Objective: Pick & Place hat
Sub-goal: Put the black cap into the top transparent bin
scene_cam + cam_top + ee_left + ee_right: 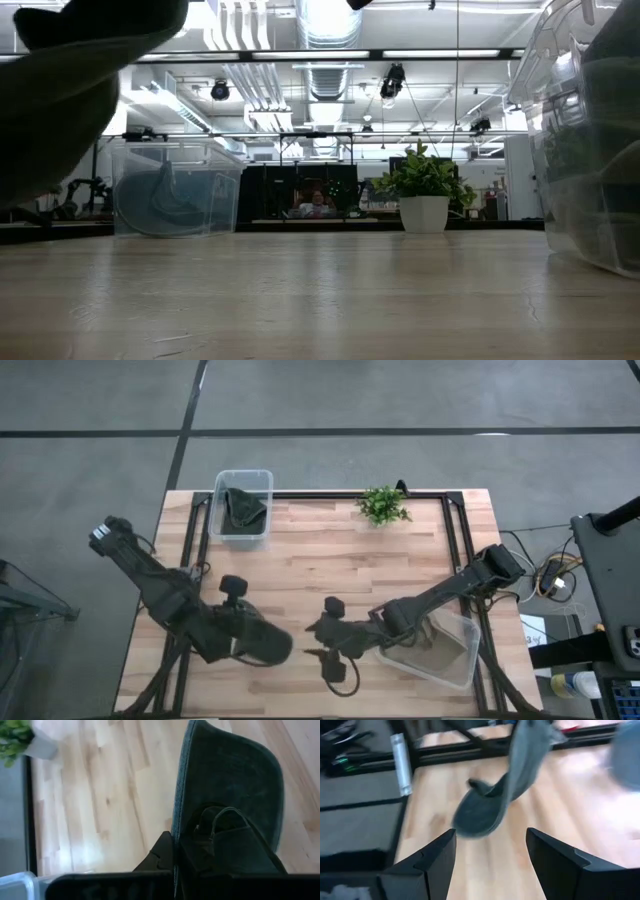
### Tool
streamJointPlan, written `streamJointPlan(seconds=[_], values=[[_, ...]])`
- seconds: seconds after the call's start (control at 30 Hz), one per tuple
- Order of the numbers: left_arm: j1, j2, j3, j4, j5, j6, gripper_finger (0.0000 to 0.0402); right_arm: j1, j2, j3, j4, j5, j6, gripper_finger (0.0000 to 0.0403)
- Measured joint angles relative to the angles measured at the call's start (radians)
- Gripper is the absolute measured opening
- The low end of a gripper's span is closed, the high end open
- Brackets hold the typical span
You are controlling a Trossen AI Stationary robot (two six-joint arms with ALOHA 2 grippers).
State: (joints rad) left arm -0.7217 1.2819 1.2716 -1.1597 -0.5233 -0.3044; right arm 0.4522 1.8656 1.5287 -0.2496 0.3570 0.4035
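The right gripper grabs the dark cap (517,777) by its brim's stitched edge (495,822) next. Then it takes over placing the cap in a bin.
My left gripper (255,640) sits over the table's near left part, shut on a dark cap (275,647). In the left wrist view the cap (230,785) takes up much of the right half, its inside and back strap showing. The low view shows the cap (70,90) above the tabletop. My right gripper (313,641) is open just to the right of the cap and points at it. In its wrist view the cap (490,810) hangs ahead of the spread fingers. A second dark cap (244,508) lies in the far left bin. My left gripper (175,852) holds the cap by its rim edge (176,832), which is pinched between the two fingers, one finger (161,854) outside and the other inside the crown. The cap is lifted clear of the table and hangs tilted, with its brim (475,822) lowest.
A clear bin (243,530) stands at the far left edge and another clear bin (450,660) at the near right, under the right arm. A small potted plant (383,506) stands at the far edge. Bare wood lies in the table's middle (330,560).
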Motion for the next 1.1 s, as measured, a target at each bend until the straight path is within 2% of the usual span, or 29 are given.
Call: streamJointPlan(seconds=[0.17, 0.3, 0.63, 0.97, 1.1], values=[[0.027, -0.015, 0.000, 0.018, -0.013, -0.012, 0.0001, -0.046, 0.000, 0.025, 0.004, 0.050, 0.018, 0.0233], [0.029, 0.003, 0.000, 0.042, -0.014, 0.013, 0.0001, -0.071, 0.000, 0.032, 0.010, 0.095, -0.041, 0.0233], [0.035, 0.015, 0.002, 0.052, -0.066, 0.064, 0.0001, -0.101, 0.000, 0.032, 0.080, 0.041, -0.086, 0.0233], [0.091, 0.018, 0.020, 0.156, -0.054, 0.165, 0.0001, -0.109, 0.000, 0.030, 0.099, 0.031, -0.063, 0.0233], [0.116, 0.029, 0.029, 0.189, -0.041, 0.209, 0.0001, -0.117, 0.000, 0.029, 0.096, -0.007, -0.022, 0.0233]])
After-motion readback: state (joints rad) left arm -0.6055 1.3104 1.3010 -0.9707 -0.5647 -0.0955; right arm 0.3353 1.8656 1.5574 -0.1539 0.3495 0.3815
